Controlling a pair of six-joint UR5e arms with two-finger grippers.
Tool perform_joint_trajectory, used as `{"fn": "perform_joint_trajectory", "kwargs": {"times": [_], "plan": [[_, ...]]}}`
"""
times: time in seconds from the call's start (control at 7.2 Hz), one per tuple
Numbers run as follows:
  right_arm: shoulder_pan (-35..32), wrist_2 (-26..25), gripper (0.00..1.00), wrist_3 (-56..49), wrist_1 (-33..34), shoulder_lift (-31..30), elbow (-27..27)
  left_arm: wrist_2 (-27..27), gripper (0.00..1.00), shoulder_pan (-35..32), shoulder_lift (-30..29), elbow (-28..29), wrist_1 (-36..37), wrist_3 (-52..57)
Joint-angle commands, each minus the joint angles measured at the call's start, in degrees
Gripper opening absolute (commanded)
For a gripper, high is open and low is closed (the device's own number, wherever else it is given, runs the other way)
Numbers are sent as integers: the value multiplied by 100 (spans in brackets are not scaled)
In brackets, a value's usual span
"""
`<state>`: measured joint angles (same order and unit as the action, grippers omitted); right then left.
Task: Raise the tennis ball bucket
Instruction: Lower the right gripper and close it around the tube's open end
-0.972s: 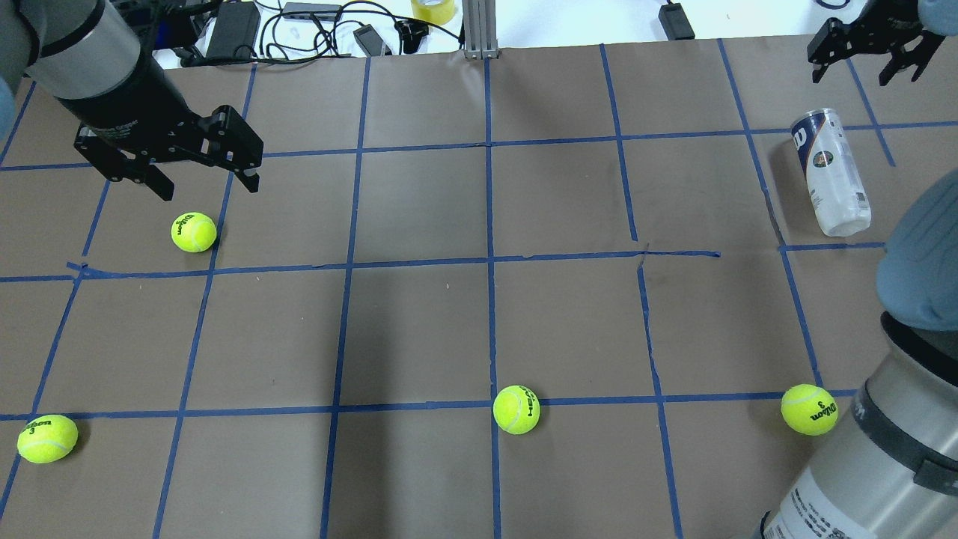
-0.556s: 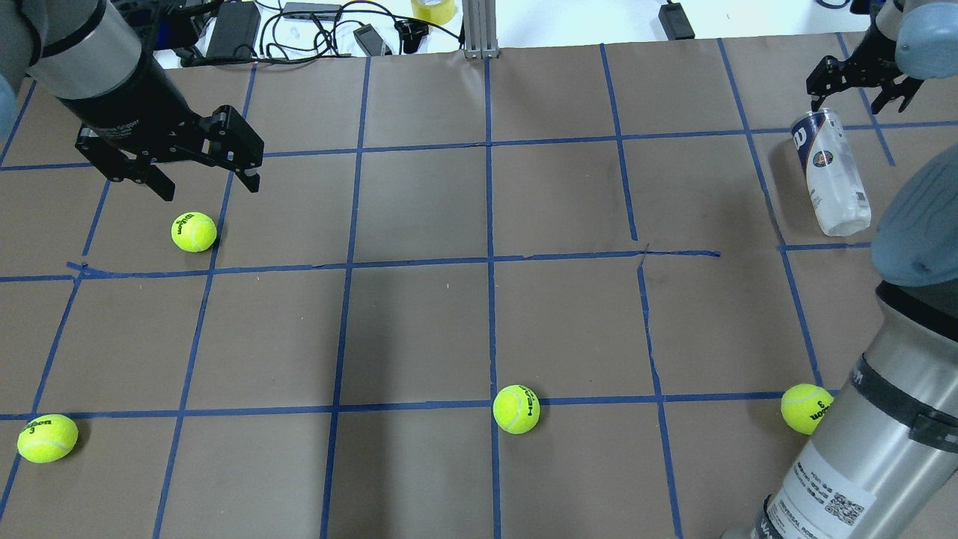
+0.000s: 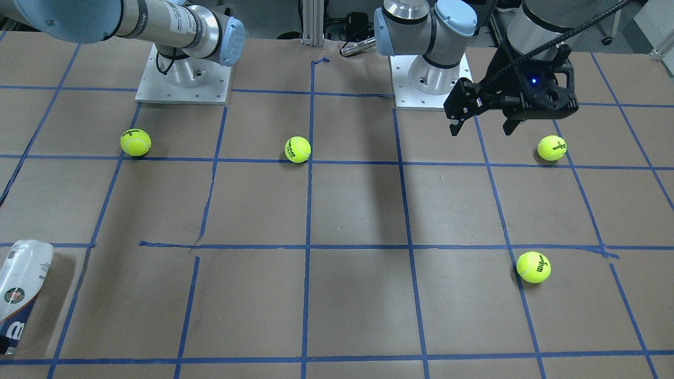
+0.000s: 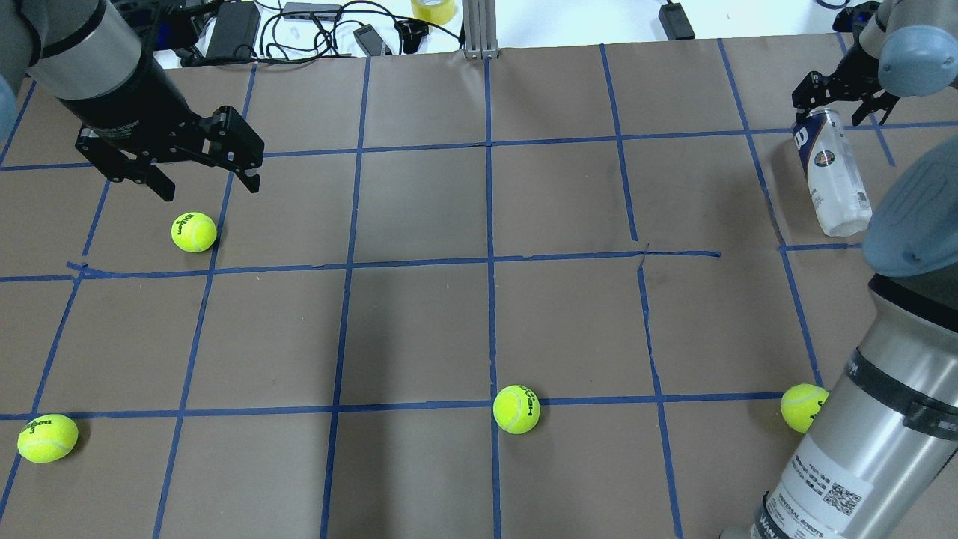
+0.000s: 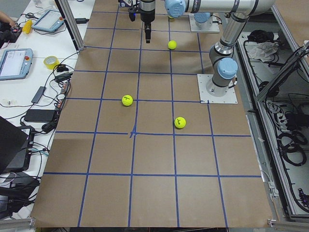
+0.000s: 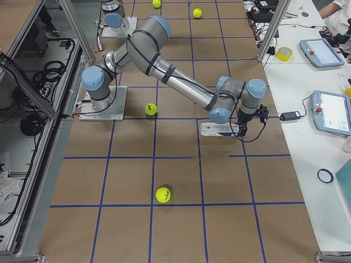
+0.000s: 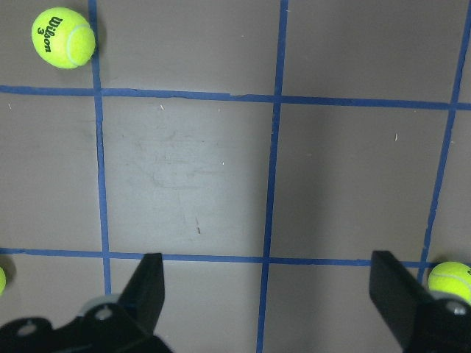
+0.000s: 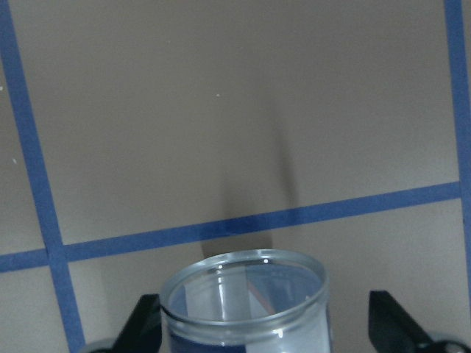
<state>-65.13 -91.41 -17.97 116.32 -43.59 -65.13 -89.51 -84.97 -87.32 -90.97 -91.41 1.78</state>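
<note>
The tennis ball bucket still needs to be lifted up. My right gripper should next take hold of it by its navy end [image 3: 13, 327] [image 8: 210, 344] to do that.
The tennis ball bucket [image 4: 832, 176] lies on its side at the table's far right, its navy end pointing away from the robot. It also shows at the front-facing view's left edge [image 3: 18, 295]. My right gripper [image 4: 840, 111] is open and straddles that far end of the can. In the right wrist view the can's open rim [image 8: 246, 290] sits between my two fingers [image 8: 146, 323], with no contact visible. My left gripper [image 4: 209, 189] is open and empty, hovering above bare table; a tennis ball [image 4: 194, 231] lies at the far left.
Three more tennis balls lie on the brown paper: near left [image 4: 47, 438], near centre [image 4: 516, 409] and near right [image 4: 802, 408] beside my right arm. Cables and adapters [image 4: 299, 26] lie past the far edge.
My right gripper has moved left and down from above the far right corner onto the can's far end. The can and my left arm have not moved.
</note>
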Motion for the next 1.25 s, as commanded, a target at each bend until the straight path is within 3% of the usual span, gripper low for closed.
{"fn": "perform_joint_trajectory", "kwargs": {"times": [0.0, 0.42, 0.56, 0.69, 0.83, 1.11], "plan": [[0, 26, 96, -609, 189, 131, -18, -23, 100, -2, 5, 0, 0, 32], [0, 62, 82, -708, 400, 229, -44, -85, 100, -2, 22, 0, -9, 50], [0, 122, 72, -700, 374, 185, -44, -85, 100, 6, 22, 0, -9, 50], [0, 271, 55, -708, 357, 89, -35, -67, 100, 6, 5, 0, -9, 50], [-52, 394, 48, -795, 313, -130, -44, -84, 100, 6, 22, 0, -9, 50], [-602, 483, 47, -1495, 295, -649, -53, -84, 100, 6, 13, 0, 0, 50]]}}
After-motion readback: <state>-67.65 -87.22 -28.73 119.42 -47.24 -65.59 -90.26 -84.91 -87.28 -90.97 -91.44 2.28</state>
